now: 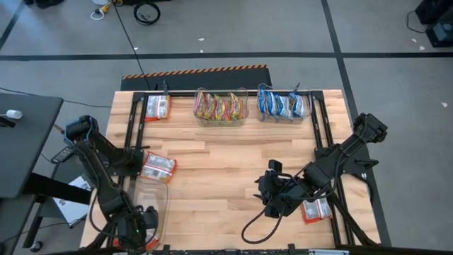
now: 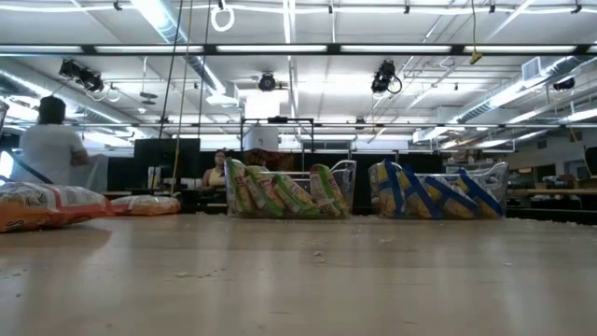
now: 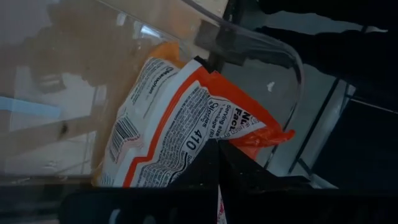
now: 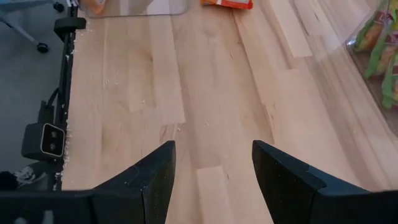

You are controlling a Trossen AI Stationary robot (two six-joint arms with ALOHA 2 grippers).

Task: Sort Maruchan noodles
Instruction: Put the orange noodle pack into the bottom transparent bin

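The red-orange and white packet is over the clear tub's bottom, within the tub's sides, and would rest there, so my left gripper opens now.
My left gripper (image 1: 139, 225) is at the table's near left corner, over the near end of an empty-looking clear tub (image 1: 153, 200), and is shut on a red-orange and white Maruchan packet (image 3: 168, 124). Another red-orange packet (image 1: 158, 167) lies flat at the tub's far end, one (image 1: 157, 108) lies at the far left, and one (image 1: 316, 210) lies under my right arm. Yellow-green packets stand in a clear tub (image 1: 221, 108), and blue ones stand in the tub (image 1: 283, 104) beside it. My right gripper (image 4: 214, 180) hangs open over bare wood. My left gripper pinches the packet between its two shut fingers at an edge near its orange crimped end (image 3: 214, 134). The fingers slant down from the near side. The packet reaches away from them inside the tub's curved clear wall (image 3: 292, 62); whether it rests on the tub's floor I cannot tell.
The table's middle (image 1: 226, 166) is open wood. Dark rails (image 1: 322, 127) run along the left and right sides. In the low view, the two filled tubs (image 2: 289, 191) (image 2: 438, 191) stand along the far edge, and people are in the room behind.
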